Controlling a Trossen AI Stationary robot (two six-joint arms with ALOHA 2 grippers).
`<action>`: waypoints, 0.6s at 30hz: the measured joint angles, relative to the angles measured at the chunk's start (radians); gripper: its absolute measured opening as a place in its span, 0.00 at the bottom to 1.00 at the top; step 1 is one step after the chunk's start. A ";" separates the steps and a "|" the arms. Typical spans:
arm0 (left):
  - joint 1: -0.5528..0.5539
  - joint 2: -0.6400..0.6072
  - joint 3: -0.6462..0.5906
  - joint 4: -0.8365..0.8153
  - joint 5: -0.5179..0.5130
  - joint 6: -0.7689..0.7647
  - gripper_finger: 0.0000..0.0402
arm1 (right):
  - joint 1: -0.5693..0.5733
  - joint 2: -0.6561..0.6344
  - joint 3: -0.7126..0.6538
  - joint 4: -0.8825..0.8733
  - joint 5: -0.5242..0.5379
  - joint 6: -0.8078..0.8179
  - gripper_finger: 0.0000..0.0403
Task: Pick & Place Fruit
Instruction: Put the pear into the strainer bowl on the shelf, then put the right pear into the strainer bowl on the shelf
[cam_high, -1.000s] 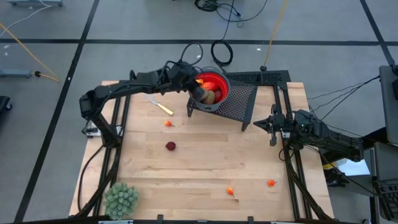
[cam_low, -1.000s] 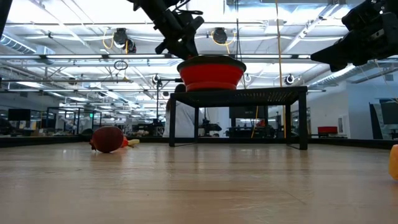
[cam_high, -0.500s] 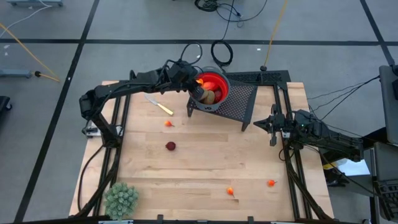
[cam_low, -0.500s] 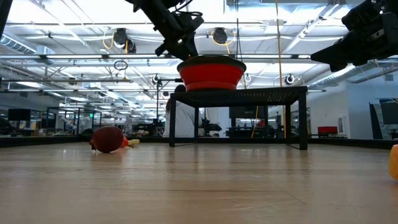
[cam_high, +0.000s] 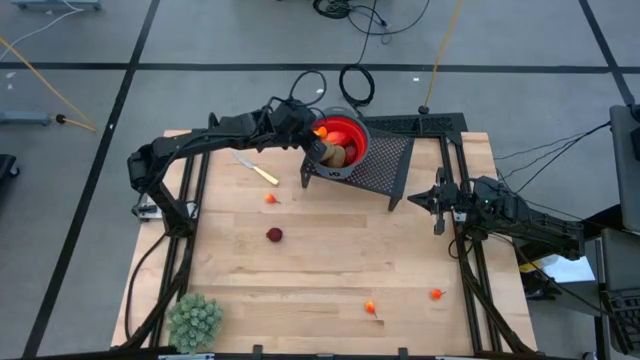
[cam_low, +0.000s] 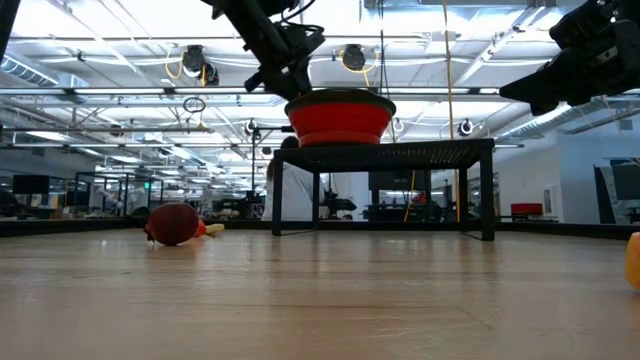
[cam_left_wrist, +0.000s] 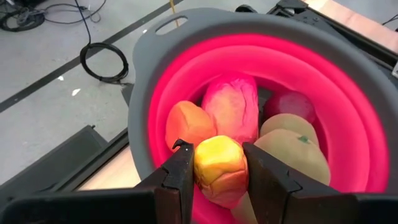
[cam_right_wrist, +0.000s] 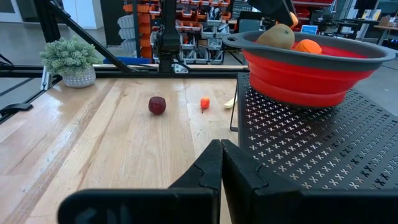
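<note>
The yellow-orange fruit (cam_left_wrist: 221, 171) hangs inside the red bowl's rim (cam_left_wrist: 155, 93) in the left wrist view, so I need to open my left gripper now.
My left gripper (cam_left_wrist: 216, 149) hangs over the red bowl (cam_left_wrist: 348, 130) with the grey rim and is shut on a small yellow-orange fruit (cam_left_wrist: 220, 169). The bowl stands on a black mesh stand (cam_high: 385, 165) at the table's far side. Inside it lie an orange fruit (cam_left_wrist: 186, 124), a longer pink-red one (cam_left_wrist: 233, 106), a dark red one (cam_left_wrist: 292, 104) and two brown ovals (cam_left_wrist: 301, 155). On the table lie a dark red round fruit (cam_high: 274, 235) and three tiny orange pieces (cam_high: 270, 199) (cam_high: 370, 307) (cam_high: 436, 294). My right gripper (cam_high: 437, 205) waits shut at the table's right edge. My left gripper pinches the yellow-orange fruit by its two opposite sides (cam_left_wrist: 200, 167) between the two fingers. The fingers slant down from the table's left side over the bowl's rim. The fruit is above the fruits in the bowl; whether it touches them, I cannot tell.
A small knife with a yellow handle (cam_high: 258, 168) lies left of the stand. A pale green spiky plant ball (cam_high: 195, 320) stands at the near left corner. Bare wood lies between the stand and the near edge.
</note>
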 joint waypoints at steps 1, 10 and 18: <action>0.000 0.000 0.000 -0.004 0.000 0.001 0.28 | 0.000 0.000 0.000 0.000 0.000 0.000 0.00; 0.000 0.001 0.000 -0.008 0.006 0.021 0.30 | 0.000 0.000 0.000 0.000 0.000 0.000 0.00; 0.001 0.001 0.000 -0.007 0.020 0.029 0.47 | 0.000 0.000 0.000 0.000 0.000 0.000 0.00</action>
